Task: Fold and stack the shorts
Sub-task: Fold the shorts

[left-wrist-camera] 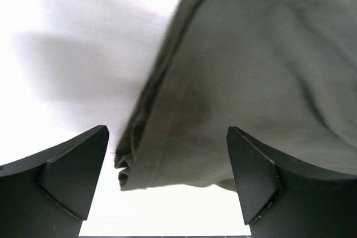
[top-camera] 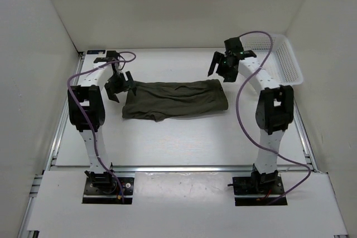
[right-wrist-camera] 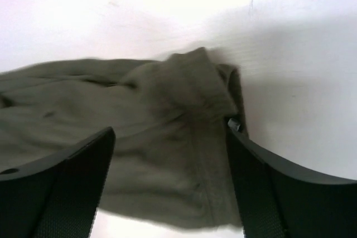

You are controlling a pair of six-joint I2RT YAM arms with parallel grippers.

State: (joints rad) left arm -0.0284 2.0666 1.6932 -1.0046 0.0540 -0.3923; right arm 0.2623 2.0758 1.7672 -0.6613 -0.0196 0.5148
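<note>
I will grab the shorts point(top-camera: 175, 100) by the folded corner at their end point(top-camera: 127, 113) next, with my left gripper. Then it should fold that end over onto the opposite end of the shorts.
The dark olive-green shorts point(top-camera: 175, 100) lie folded in a long flat band across the middle of the table. My left gripper point(top-camera: 121, 86) hovers just off their left end, open. In the left wrist view the shorts' point(left-wrist-camera: 251, 71) folded corner sits loose between the spread fingers point(left-wrist-camera: 72, 176) of that gripper point(left-wrist-camera: 167, 132), touching neither. My right gripper point(top-camera: 220, 69) hangs above the shorts' right end, open. In the right wrist view the shorts point(right-wrist-camera: 167, 137) fill the space under that gripper point(right-wrist-camera: 170, 129), ungripped.
A white mesh basket point(top-camera: 281, 54) stands at the back right corner, right behind the right arm. White walls enclose the table on three sides. Purple cables loop off both arms.
</note>
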